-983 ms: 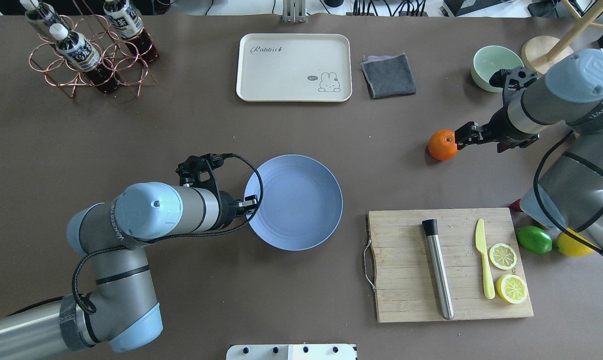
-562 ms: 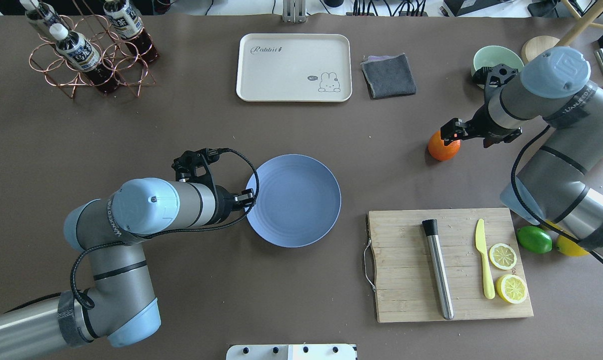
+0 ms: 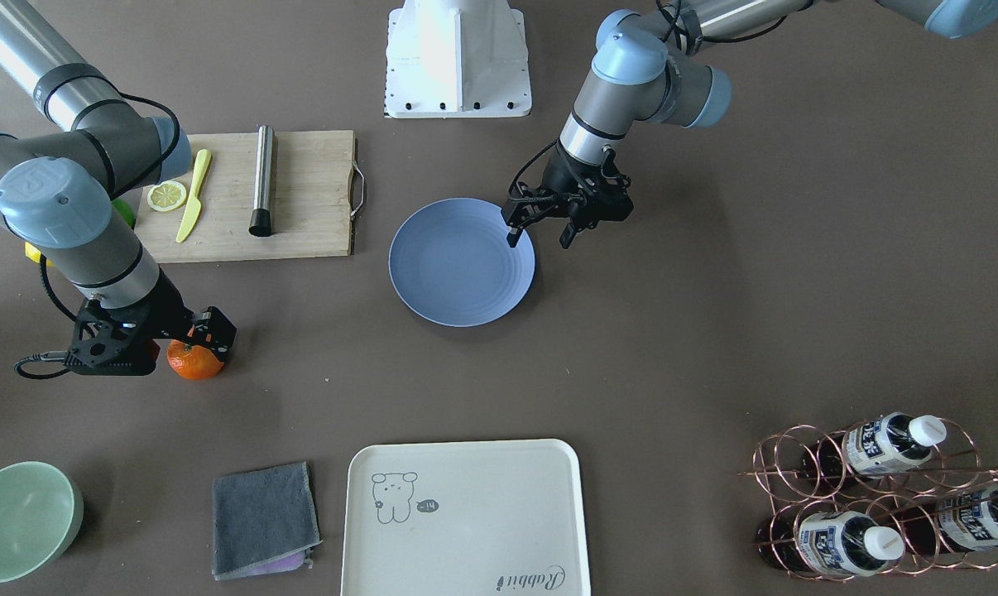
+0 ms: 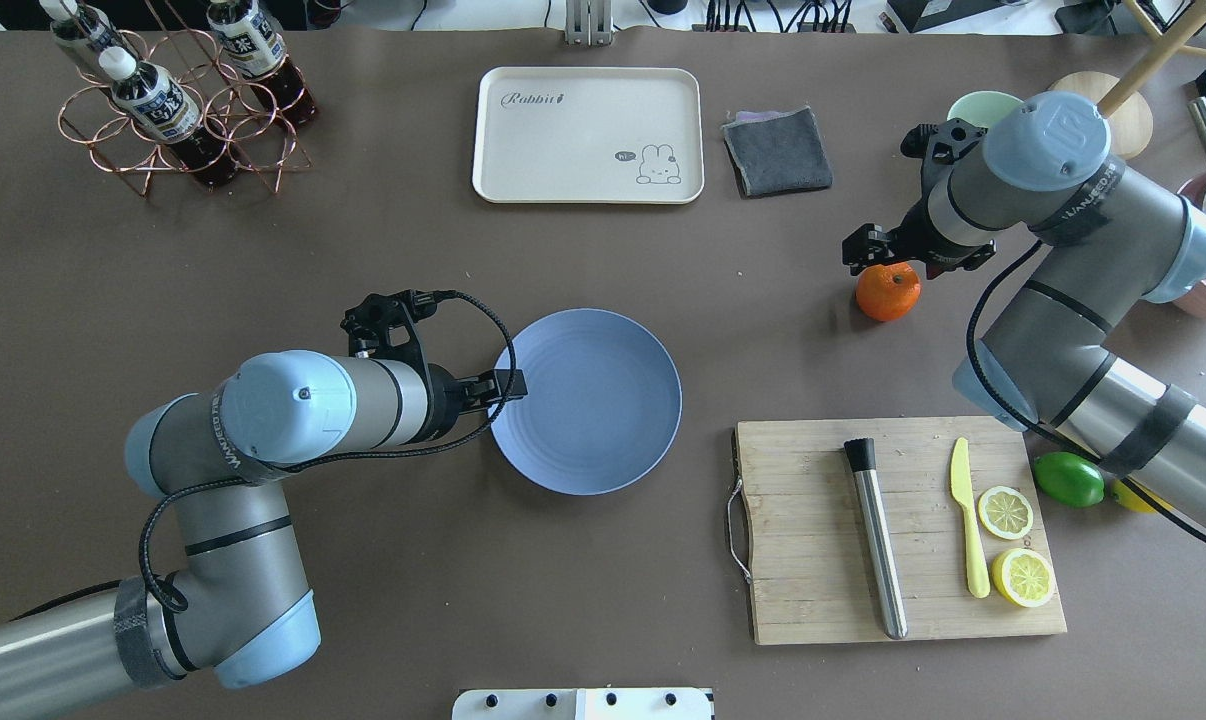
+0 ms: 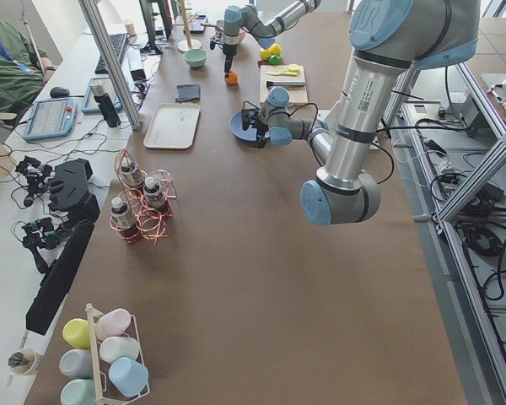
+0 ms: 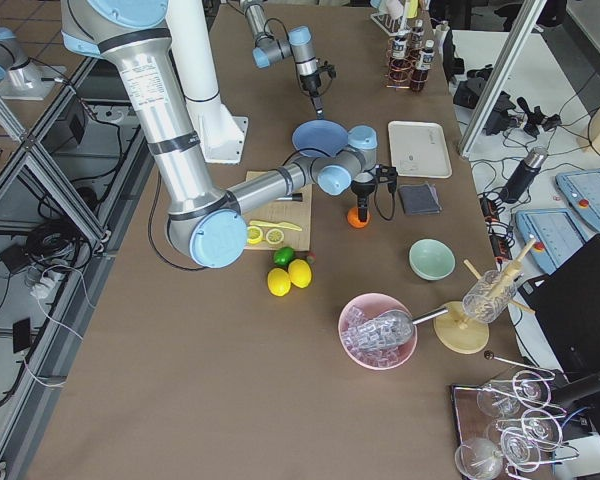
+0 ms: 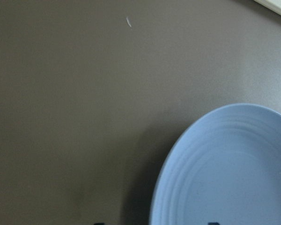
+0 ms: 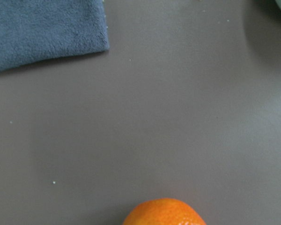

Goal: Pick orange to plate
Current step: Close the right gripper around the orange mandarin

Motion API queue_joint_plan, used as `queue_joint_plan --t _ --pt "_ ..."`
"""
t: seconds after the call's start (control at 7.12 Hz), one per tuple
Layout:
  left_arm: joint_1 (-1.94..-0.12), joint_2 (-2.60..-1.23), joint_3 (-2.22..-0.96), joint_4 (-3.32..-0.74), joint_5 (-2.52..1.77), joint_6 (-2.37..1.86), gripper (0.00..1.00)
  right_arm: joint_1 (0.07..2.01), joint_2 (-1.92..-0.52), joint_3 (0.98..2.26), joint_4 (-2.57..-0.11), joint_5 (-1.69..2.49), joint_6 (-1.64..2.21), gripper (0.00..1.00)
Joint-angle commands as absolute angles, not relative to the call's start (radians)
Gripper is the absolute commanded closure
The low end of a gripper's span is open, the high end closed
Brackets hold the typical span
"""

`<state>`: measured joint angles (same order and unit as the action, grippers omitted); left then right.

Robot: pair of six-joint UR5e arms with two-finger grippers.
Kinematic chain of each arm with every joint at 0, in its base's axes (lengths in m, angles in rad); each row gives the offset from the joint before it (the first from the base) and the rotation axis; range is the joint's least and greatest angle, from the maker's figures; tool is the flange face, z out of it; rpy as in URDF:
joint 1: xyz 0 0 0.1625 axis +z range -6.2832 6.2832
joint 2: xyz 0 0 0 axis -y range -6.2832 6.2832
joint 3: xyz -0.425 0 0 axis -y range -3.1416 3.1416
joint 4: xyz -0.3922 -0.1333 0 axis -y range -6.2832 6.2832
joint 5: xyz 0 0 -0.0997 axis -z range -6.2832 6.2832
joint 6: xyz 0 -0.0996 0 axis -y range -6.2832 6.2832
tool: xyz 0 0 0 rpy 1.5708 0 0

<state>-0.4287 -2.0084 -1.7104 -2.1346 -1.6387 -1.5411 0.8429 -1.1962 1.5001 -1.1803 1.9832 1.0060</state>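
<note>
The orange has to go on the light-blue plate, so the robot's right hand will next grab it by its round sides.
The orange sits on the brown table at the right, also seen in the front view and at the bottom edge of the right wrist view. My right gripper hangs open directly over it, one finger beside the fruit; the jaws do not close on it. The light-blue plate lies mid-table. My left gripper is open at the plate's near-left rim, one finger over the plate and one outside it.
A wooden cutting board carries a steel tube, a yellow knife and two lemon halves. A lime and two lemons lie right of it. A cream tray, a grey cloth, a green bowl and a bottle rack line the far side.
My right arm swung round and its gripper moved from the orange's right side to above it. My left gripper set the plate down and opened at its rim.
</note>
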Motion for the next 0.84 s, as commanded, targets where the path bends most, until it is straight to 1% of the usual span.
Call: queue_joint_plan --t 0.0,0.14,0.28,0.42,0.56,0.7 --pt "-0.43 -2.006 -1.71 -2.137 -1.64 -1.542 0.02 0.816 -1.193 1.437 -1.1 1.956 1.045 0.0" --pt "-0.43 -2.005 -1.709 -2.14 -1.641 -1.54 0.02 0.816 -1.192 1.446 -1.1 1.956 1.06 0.35" --pt "-0.43 -2.005 -1.71 -2.141 -1.641 -1.54 0.02 0.827 -1.193 1.459 -1.103 1.968 1.083 0.99" --pt "-0.433 -2.008 -1.716 -2.14 -1.644 -1.54 0.02 0.865 -1.192 1.501 -1.139 2.018 1.085 1.0" --pt "-0.454 -2.013 -1.73 -2.135 -1.652 -1.539 0.02 0.896 -1.166 1.587 -1.257 2.061 1.086 1.0" --pt "-0.504 -2.005 -1.741 -2.132 -1.684 -1.498 0.02 0.894 -1.081 1.651 -1.445 2.06 1.091 1.0"
